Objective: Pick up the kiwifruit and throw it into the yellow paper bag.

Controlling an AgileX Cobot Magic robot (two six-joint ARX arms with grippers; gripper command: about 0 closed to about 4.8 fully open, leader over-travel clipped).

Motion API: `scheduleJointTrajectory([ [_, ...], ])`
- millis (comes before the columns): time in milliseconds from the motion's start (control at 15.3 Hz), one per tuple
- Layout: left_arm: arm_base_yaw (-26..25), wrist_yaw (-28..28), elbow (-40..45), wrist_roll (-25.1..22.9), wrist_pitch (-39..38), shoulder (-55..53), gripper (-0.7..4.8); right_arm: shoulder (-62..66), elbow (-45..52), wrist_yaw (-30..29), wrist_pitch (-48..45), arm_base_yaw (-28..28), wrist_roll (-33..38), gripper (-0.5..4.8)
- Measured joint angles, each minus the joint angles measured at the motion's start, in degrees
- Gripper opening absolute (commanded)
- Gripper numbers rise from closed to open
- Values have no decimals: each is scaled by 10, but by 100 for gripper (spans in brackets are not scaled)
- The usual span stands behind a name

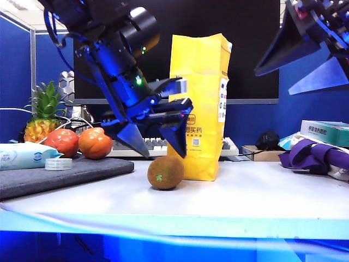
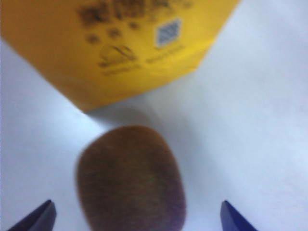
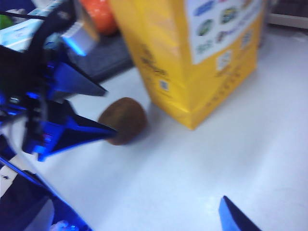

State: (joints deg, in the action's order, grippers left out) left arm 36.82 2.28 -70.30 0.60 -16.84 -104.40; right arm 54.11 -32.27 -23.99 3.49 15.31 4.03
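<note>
My left gripper's fingers are above the brown kiwifruit point(image 1: 165, 172) point(image 2: 131, 178) and don't reach its sides yet. My left gripper needs to go lower first, then close on the kiwifruit.
The brown kiwifruit point(image 1: 165, 172) lies on the white table just in front of the yellow paper bag point(image 1: 199, 98), which stands upright. My left gripper point(image 1: 159, 143) hangs open right above the kiwifruit, one blue finger to each side and not touching it. In the left wrist view the kiwifruit point(image 2: 131, 178) fills the space between the spread fingertips point(image 2: 41, 217) of the left gripper point(image 2: 137, 219), with the bag point(image 2: 110, 43) beyond. My right gripper point(image 1: 305, 63) is open and empty, high at the right. Its wrist view shows the kiwifruit point(image 3: 124, 120), the bag point(image 3: 192, 57) and the left gripper.
Two red-orange tomatoes point(image 1: 62, 142) point(image 1: 95, 143) and a small tape roll point(image 1: 58, 164) sit on a grey mat point(image 1: 82, 172) at the left, with a wipes pack point(image 1: 24, 155) and a pineapple point(image 1: 43, 114). A purple cloth point(image 1: 316, 155) and a box point(image 1: 327, 131) lie at the right.
</note>
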Motion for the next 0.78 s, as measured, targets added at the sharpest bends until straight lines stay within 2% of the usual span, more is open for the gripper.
scheduleJointTrajectory([
  [326,1,41,-3,33,18,-27,479,0,0,-1,-5,0,0,479],
  [392,1,45,-3,34,21,-33,382,0,0,-1,-10,0,0,479],
  [457,4,52,-3,34,20,-35,264,0,0,-1,-11,0,0,479],
  [522,7,60,-3,33,22,-35,227,0,0,-1,-11,0,0,479],
  [653,8,72,-3,31,26,-35,209,0,0,-1,-11,0,0,479],
  [784,7,143,-14,7,24,-35,207,0,0,-1,-11,0,0,479],
])
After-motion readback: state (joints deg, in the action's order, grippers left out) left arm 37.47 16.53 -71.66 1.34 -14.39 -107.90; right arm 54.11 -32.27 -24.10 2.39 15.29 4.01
